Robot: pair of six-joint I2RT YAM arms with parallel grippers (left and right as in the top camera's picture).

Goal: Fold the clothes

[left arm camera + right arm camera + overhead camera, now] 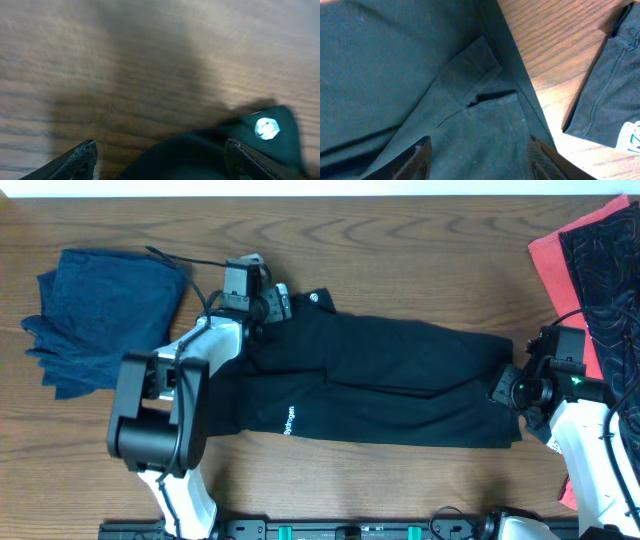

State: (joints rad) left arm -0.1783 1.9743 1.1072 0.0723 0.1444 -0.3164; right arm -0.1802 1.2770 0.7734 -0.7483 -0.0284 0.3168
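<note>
The left gripper should next take the black shirt by the edge beside the white logo, so that it can help fold the shirt's far side inward.
A black shirt lies across the table, collar end at the left and bottom hem at the right. A small white logo marks the sleeve at the far edge and also shows in the left wrist view. My left gripper is open at the shirt's far edge beside the logo, with the black cloth edge between its spread fingers. My right gripper is open over the shirt's hem end, with its fingers spread just above the cloth.
A crumpled dark blue garment lies at the far left. A pile of red and dark patterned clothes lies at the right edge. In the right wrist view its dark garment lies close beside the shirt's hem end.
</note>
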